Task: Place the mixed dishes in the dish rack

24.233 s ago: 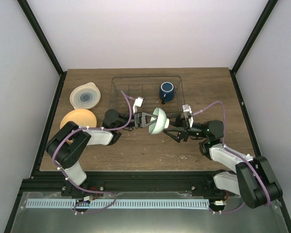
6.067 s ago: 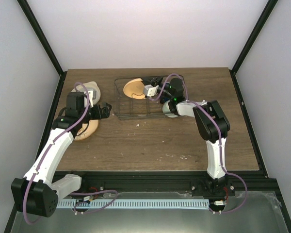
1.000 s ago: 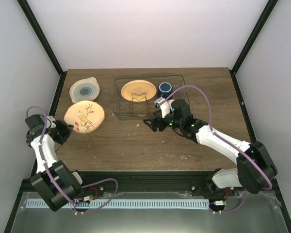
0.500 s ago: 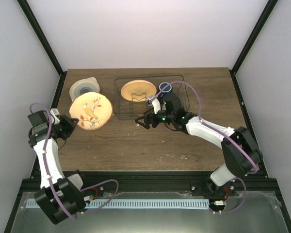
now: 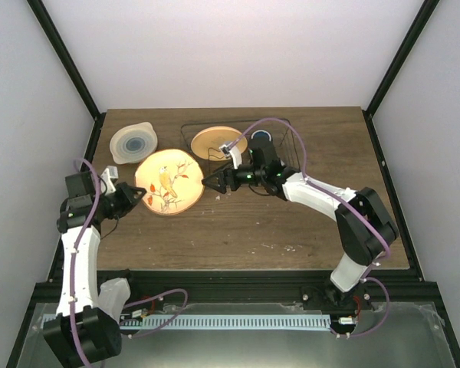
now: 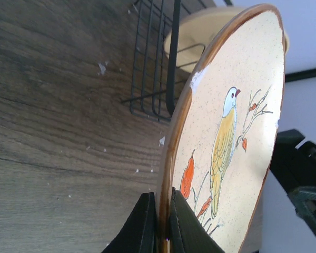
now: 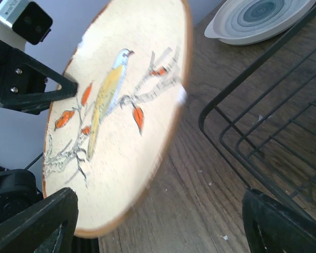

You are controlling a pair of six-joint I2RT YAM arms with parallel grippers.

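My right gripper should next grab the plate's rim opposite my left gripper, to load the orange bird plate (image 5: 169, 182) upright into the dish rack.
My left gripper (image 5: 136, 196) (image 6: 166, 227) is shut on the rim of the orange bird plate (image 5: 169, 182) (image 6: 231, 132) and holds it tilted above the table, left of the dish rack (image 5: 280, 153) (image 6: 158, 79). My right gripper (image 5: 212, 182) (image 7: 158, 226) is wide open at the plate's right edge (image 7: 116, 121), and the rim lies between its fingers. The dark blue mug (image 5: 261, 138) and a tan plate (image 5: 218, 142) sit in the rack. The cream plate with blue-grey rings (image 5: 134, 143) (image 7: 258, 18) lies at the back left. The mint-green bowl is not in view.
The rack's near corner wire (image 7: 253, 121) is close to my right gripper. Black frame posts stand at both table sides. Bare wooden table (image 5: 253, 230) stretches in front of the rack.
My left gripper has lifted the bird plate and carried it right toward the rack. My right gripper has moved left to the plate's edge.
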